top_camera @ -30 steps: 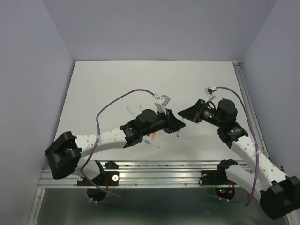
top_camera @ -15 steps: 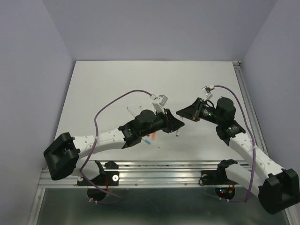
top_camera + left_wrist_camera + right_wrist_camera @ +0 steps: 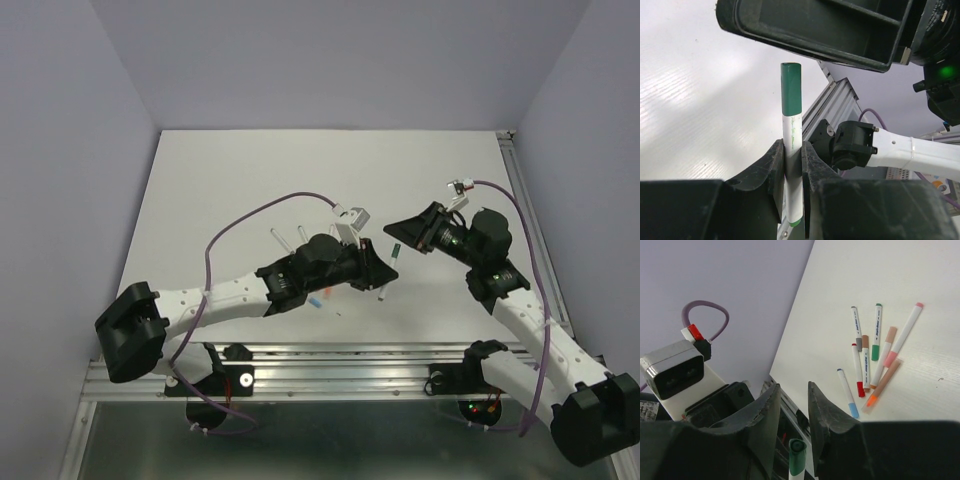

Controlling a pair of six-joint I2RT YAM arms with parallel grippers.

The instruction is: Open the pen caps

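I need to reach and grab only the green cap (image 3: 396, 250) (image 3: 797, 457) with my right gripper to pull it open, leaving the pen's white body in my left gripper.
My left gripper (image 3: 793, 150) is shut on the white barrel of a pen (image 3: 792, 135) and holds it level above the table. The pen's green cap (image 3: 791, 89) is on one end. From above, the left gripper (image 3: 385, 264) holds the pen with the green cap (image 3: 395, 250) pointing at my right gripper (image 3: 397, 229). In the right wrist view the right gripper (image 3: 792, 390) is open, and the green cap (image 3: 797, 455) sits just short of its fingertips, not between them. Several capped pens lie on the table, among them red (image 3: 860, 389), blue (image 3: 853, 410) and green (image 3: 875, 352) caps.
The loose pens on the table lie partly under my left arm (image 3: 318, 297), with two white barrels (image 3: 277, 238) beside it. The aluminium rail (image 3: 330, 355) runs along the near table edge. Purple walls enclose the white table (image 3: 250, 170).
My right gripper has risen a little, leaving a small gap to the cap. My left gripper with the pen has shifted slightly right and down.
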